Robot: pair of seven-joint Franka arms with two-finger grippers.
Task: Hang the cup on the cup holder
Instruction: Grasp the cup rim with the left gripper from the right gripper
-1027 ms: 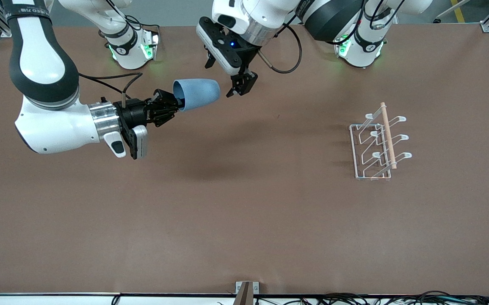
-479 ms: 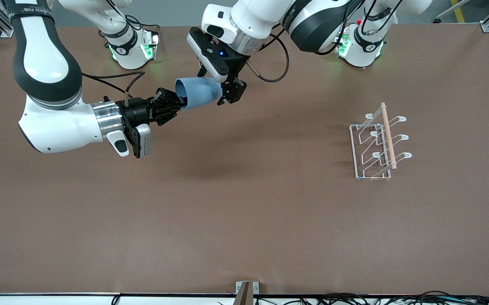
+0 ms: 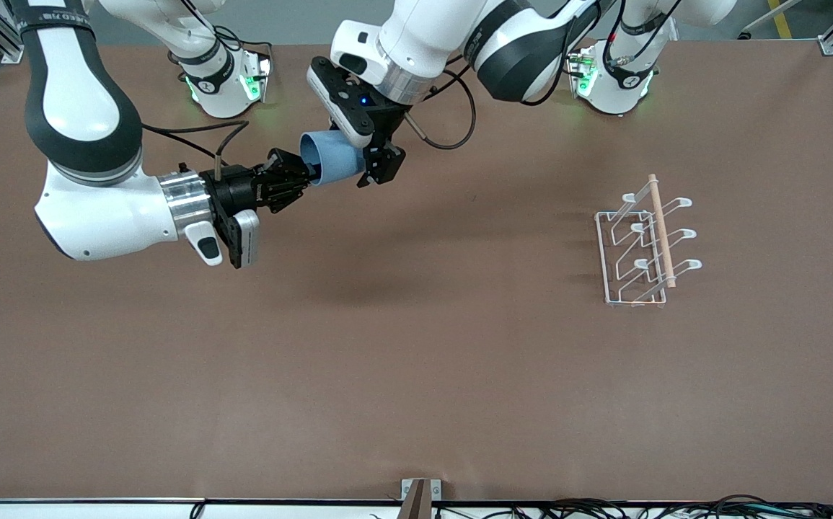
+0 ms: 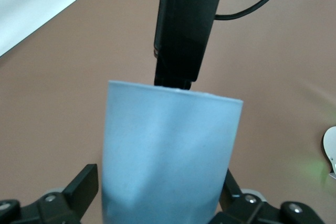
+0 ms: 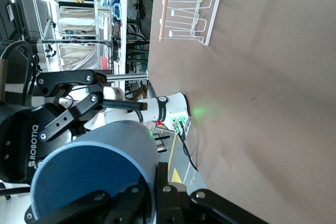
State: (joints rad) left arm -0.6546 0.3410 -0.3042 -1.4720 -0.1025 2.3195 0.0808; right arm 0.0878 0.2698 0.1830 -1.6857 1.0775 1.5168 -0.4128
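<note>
The left gripper grabs the light blue cup by its closed end [image 3: 350,158] next, which keeps the light blue cup's opening [image 3: 311,158] free to slip onto the holder.
The light blue cup [image 3: 329,162] is held on its side in the air over the table's part near the robots' bases. My right gripper [image 3: 301,179] is shut on its rim, one finger inside and one outside [image 5: 152,192]. The cup's open mouth [image 5: 94,174] faces the right wrist camera. My left gripper [image 3: 367,163] is open around the cup's closed end. Its fingers [image 4: 84,187] stand at either side of the cup [image 4: 168,156] with a thin gap. The white wire cup holder [image 3: 647,245] with its wooden rod stands toward the left arm's end of the table, far from both grippers.
The brown table [image 3: 416,360] is bare between the cup and the cup holder. Both arm bases [image 3: 225,79] stand along the table's edge by the robots. The cup holder also shows in the right wrist view [image 5: 189,9].
My left gripper has moved toward the right arm's end and come around the cup's closed end. The right gripper with the cup has barely shifted.
</note>
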